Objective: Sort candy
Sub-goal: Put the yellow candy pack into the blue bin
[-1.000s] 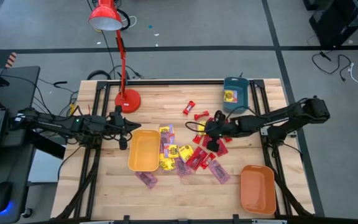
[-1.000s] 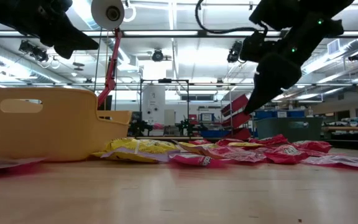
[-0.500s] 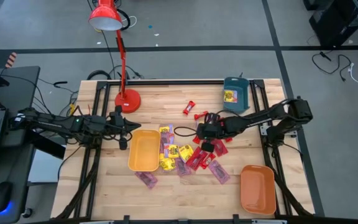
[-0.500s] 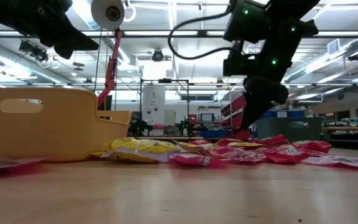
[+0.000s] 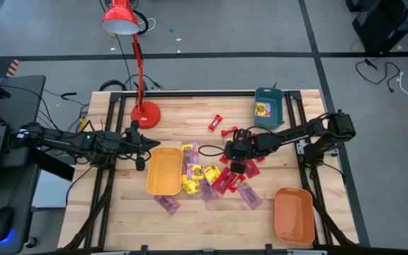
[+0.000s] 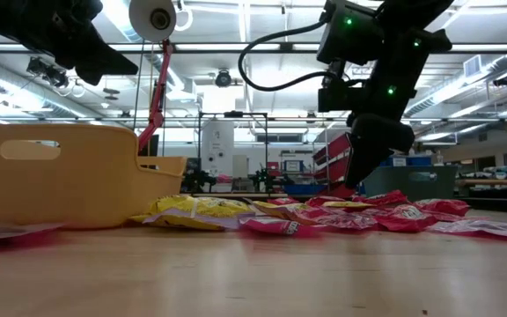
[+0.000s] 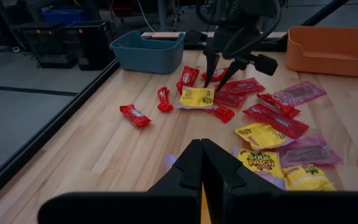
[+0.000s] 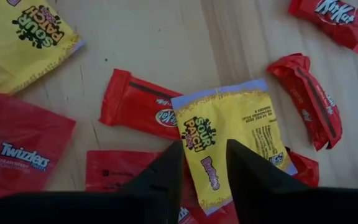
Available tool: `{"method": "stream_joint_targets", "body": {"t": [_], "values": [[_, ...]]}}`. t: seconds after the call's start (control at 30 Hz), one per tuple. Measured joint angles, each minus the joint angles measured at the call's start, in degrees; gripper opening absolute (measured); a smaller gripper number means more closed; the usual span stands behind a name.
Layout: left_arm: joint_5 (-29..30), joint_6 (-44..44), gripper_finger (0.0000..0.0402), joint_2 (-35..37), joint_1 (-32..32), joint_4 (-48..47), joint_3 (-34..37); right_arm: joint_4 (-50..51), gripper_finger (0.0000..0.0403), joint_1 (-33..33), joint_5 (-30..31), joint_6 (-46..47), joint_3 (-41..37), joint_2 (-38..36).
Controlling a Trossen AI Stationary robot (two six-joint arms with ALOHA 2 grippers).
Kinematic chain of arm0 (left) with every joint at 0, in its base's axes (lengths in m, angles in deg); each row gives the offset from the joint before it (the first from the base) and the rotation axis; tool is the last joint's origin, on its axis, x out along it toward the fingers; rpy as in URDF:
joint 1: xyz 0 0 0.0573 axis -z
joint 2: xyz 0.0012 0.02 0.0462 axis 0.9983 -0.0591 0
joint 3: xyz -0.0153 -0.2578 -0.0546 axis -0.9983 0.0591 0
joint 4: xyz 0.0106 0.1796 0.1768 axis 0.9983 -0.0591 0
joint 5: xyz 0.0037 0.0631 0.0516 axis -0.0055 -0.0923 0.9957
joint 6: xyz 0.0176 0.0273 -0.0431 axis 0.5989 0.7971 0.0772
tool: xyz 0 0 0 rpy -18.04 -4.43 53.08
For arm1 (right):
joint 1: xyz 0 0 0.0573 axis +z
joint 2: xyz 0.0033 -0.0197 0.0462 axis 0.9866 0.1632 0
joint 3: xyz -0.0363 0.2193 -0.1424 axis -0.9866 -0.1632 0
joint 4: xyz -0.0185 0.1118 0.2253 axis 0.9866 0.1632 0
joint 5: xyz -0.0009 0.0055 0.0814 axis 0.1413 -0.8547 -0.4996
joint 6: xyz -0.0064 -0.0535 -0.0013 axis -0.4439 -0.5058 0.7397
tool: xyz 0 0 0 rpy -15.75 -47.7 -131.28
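Note:
I will next grab the yellow Sour Patch packet with my right gripper by its end with the pink logo (image 8: 209, 176). Then the candy can be sorted into the teal bin.
Candy lies in a loose pile (image 5: 214, 176) at mid-table: red wrappers, yellow packets and pinkish-purple packets, flat on the wood. My right gripper (image 5: 233, 150) hangs open over it, fingers pointing down at a yellow packet (image 8: 229, 134), which rests on red wrappers (image 8: 138, 109). The left wrist view shows that gripper (image 7: 213, 82) standing over the same packet (image 7: 196, 97). My left gripper (image 5: 142, 146) is shut and waits above the table's left part, beside the yellow-orange tray (image 5: 163, 170). My right gripper comes from above, pointing down, with its open fingers (image 8: 166, 174) standing astride one end of the yellow packet (image 8: 207, 171). The packet lies flat on the red wrappers. Whether the fingertips touch it I cannot tell.
A teal tray (image 5: 268, 106) at the far right edge holds one yellow packet. An orange tray (image 5: 293, 214) sits at the near right corner. A red desk lamp's base (image 5: 145, 112) stands far left. Loose red sweets (image 5: 222, 127) lie beyond the pile.
My right gripper has moved toward the table's left and come down over the candy pile, then nearly stopped above the yellow packet. The candy has stayed where it was.

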Motion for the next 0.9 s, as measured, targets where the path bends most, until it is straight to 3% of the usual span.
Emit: {"method": "stream_joint_targets", "body": {"t": [0.67, 0.9], "values": [[0.0, 0.01, 0.0008, 0.0, 0.0, -0.13, 0.0, -1.18, 0.0117, -0.09, 1.01, -1.46, -0.02, 6.53], [0.0, 0.01, 0.0008, 0.01, 0.0, -0.1, 0.0, -1.09, 0.0076, -0.17, 1.01, -0.21, -0.02, 6.38]]}}
